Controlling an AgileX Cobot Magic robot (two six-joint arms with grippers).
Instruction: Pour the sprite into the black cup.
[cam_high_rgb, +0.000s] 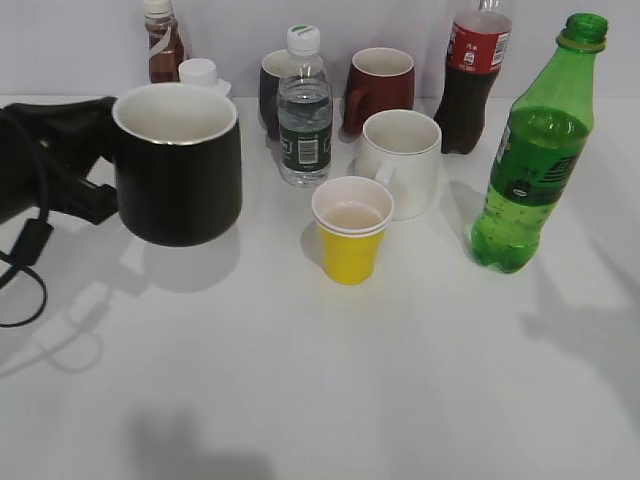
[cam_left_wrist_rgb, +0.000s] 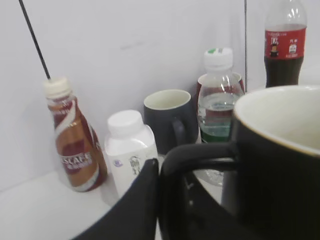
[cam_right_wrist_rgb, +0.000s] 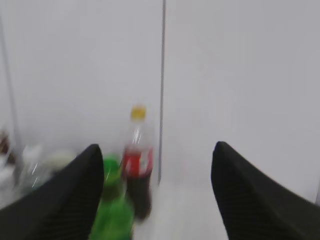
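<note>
The sprite stands tall and has to be tipped to pour from its top, so my right gripper next needs to hold it low down, near the bottom edge of its label (cam_high_rgb: 526, 182), which leaves the neck free to reach the black cup.
The black cup (cam_high_rgb: 180, 165) is held a little above the table at the left; its shadow lies below it. My left gripper (cam_high_rgb: 100, 150) is shut on its handle, seen close in the left wrist view (cam_left_wrist_rgb: 172, 185). The cup's white inside (cam_left_wrist_rgb: 285, 115) looks empty. The sprite (cam_high_rgb: 535, 150), a tall green bottle with a green cap, stands upright at the right. It shows blurred in the right wrist view (cam_right_wrist_rgb: 112, 210). My right gripper (cam_right_wrist_rgb: 157, 155) is open and empty, apart from the sprite; it is out of the exterior view.
A yellow paper cup (cam_high_rgb: 351, 230) stands mid-table, a white mug (cam_high_rgb: 400, 160) and water bottle (cam_high_rgb: 304, 110) behind it. A cola bottle (cam_high_rgb: 472, 75), dark red mug (cam_high_rgb: 380, 88), small dark mug (cam_left_wrist_rgb: 169, 117), white bottle (cam_left_wrist_rgb: 129, 147) and brown coffee bottle (cam_left_wrist_rgb: 72, 140) line the back wall.
</note>
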